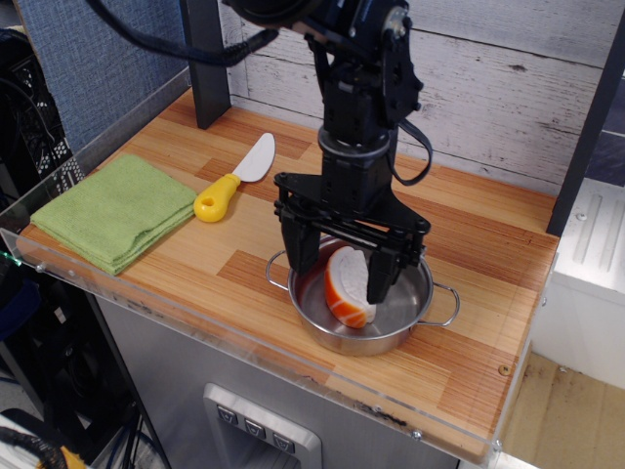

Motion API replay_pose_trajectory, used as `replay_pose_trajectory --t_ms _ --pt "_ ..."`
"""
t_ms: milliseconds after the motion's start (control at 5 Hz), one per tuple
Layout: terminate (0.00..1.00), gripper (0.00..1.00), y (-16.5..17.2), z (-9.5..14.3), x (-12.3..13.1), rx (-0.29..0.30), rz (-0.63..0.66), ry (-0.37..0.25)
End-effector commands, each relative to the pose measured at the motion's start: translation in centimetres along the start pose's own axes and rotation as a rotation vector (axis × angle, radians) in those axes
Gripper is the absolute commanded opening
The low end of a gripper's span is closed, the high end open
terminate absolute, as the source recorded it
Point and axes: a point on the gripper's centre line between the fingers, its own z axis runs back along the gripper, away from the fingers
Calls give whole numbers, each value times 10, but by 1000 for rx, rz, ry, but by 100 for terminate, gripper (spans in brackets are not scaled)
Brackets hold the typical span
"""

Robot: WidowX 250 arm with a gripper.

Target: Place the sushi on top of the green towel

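I will next grab the sushi (347,288) with my gripper by its orange and white sides, to put it on top of the green towel (115,209).
The sushi (347,288), white ribbed top with an orange rim, stands on its edge inside the steel pot (415,313) at the front middle of the counter. My gripper (339,271) is lowered into the pot and open, with one finger (299,256) to the left of the sushi and the other (383,274) to its right. The fingers straddle the piece without closing on it. The green towel (115,209) lies folded at the front left corner, well apart from the pot.
A white toy knife with a yellow handle (232,182) lies between the towel and the pot. A dark post (205,59) stands at the back left. A plank wall backs the wooden counter (469,244), which ends at a clear front edge.
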Motion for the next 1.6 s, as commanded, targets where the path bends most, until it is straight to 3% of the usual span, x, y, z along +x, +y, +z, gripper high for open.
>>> replay_pose_trajectory --t_ms 0,400,1000,1200,1400 --pt "0 100 -14 12 -7 -11 18 -74" --pt "0 100 -7 -12 -5 22 39 -18" --pt "0 100 1 -29 0 44 66 13" --pt "0 0 -2 -30 2 41 64 7" --pt "0 0 -6 -21 1 23 51 -18"
